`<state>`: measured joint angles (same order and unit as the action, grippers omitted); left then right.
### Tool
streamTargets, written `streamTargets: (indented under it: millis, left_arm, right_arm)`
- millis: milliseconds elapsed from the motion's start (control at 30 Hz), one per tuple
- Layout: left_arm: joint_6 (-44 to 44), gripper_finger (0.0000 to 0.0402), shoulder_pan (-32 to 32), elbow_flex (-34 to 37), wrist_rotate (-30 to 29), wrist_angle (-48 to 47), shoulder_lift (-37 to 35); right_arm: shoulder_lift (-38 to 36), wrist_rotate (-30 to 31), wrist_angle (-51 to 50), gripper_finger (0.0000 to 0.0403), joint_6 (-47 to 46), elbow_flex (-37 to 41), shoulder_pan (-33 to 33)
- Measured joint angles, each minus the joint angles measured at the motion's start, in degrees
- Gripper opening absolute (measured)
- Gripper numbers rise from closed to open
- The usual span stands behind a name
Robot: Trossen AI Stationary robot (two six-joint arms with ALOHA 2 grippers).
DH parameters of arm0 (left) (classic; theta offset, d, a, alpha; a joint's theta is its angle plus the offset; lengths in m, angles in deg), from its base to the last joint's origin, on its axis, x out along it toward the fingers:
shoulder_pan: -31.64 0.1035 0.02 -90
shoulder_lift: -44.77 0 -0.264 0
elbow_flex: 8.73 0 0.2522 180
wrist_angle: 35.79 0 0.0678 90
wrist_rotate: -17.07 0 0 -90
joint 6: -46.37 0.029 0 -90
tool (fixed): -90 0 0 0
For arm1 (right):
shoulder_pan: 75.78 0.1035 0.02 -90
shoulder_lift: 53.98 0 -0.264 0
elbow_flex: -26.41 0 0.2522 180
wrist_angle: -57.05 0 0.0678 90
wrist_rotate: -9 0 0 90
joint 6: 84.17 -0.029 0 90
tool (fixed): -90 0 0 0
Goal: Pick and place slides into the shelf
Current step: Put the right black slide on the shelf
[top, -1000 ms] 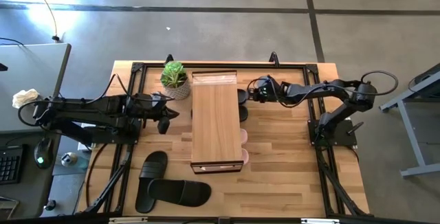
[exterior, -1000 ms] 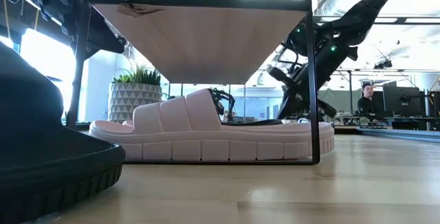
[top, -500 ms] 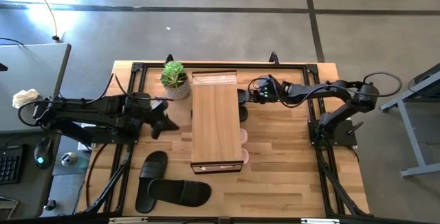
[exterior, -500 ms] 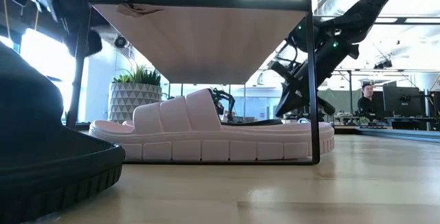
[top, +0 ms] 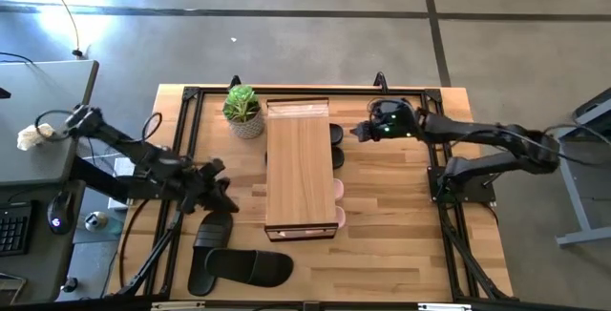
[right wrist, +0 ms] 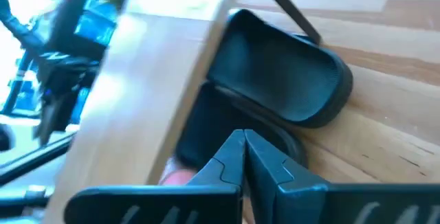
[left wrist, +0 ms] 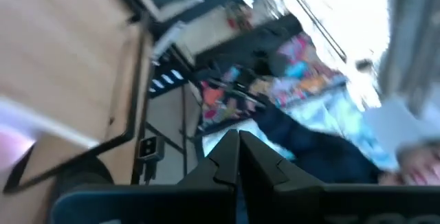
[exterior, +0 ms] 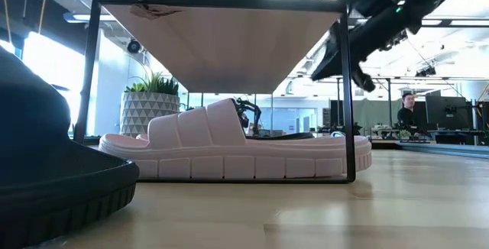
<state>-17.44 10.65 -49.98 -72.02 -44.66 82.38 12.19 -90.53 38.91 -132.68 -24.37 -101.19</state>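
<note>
I will grab the black slide by its strap's edge with my left gripper, to place it into the shelf (top: 299, 173).
The light-wood shelf (top: 299, 173) stands mid-table. Two black slides (top: 338, 144) lie on its lower tier at the far right, and one of them shows large in the right wrist view (right wrist: 282, 80). Two pink slides (top: 339, 202) lie on the same tier nearer, one seen side-on (exterior: 229, 146). Two more black slides (top: 212, 242) (top: 246, 269) lie flat on the table's near left. My left gripper (top: 225, 202) (left wrist: 238, 136) is shut and empty, just left of the shelf above those slides. My right gripper (top: 361, 132) (right wrist: 243, 136) is shut and empty, raised beside the shelved black slides.
A potted plant (top: 242, 109) stands at the shelf's far left corner. A black metal frame (top: 181, 139) runs along the table's sides. Bare tabletop (top: 401, 225) lies right of the shelf. A desk with a keyboard sits off the table's left edge.
My left gripper has swung from beside the shelf's middle toward the near edge, ending high over the black slides on the table. My right gripper has risen and drawn back a little toward the table's right, away from the shelved black slides.
</note>
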Motion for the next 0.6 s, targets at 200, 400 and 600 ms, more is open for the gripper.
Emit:
streamTargets:
  millis: [200, 400, 600]
  left_arm:
    - [-12.57, 0.0000, -18.96, -2.08, -27.13, -8.56, 5.14]
    - [-26.35, 0.0000, -28.76, -12.43, -38.22, -19.62, 19.21]
    - [-34.73, 0.0000, -29.71, -25.36, -34.82, -31.75, 36.68]
  right_arm:
    - [-8.84, -0.21, -5.15, 0.0000, 2.34, 0.00, 1.40]
    - [-13.83, -0.29, -9.97, 0.0000, 2.50, 0.00, 3.62]
    - [-14.58, -0.36, -13.51, 0.0000, 2.50, 0.00, 6.62]
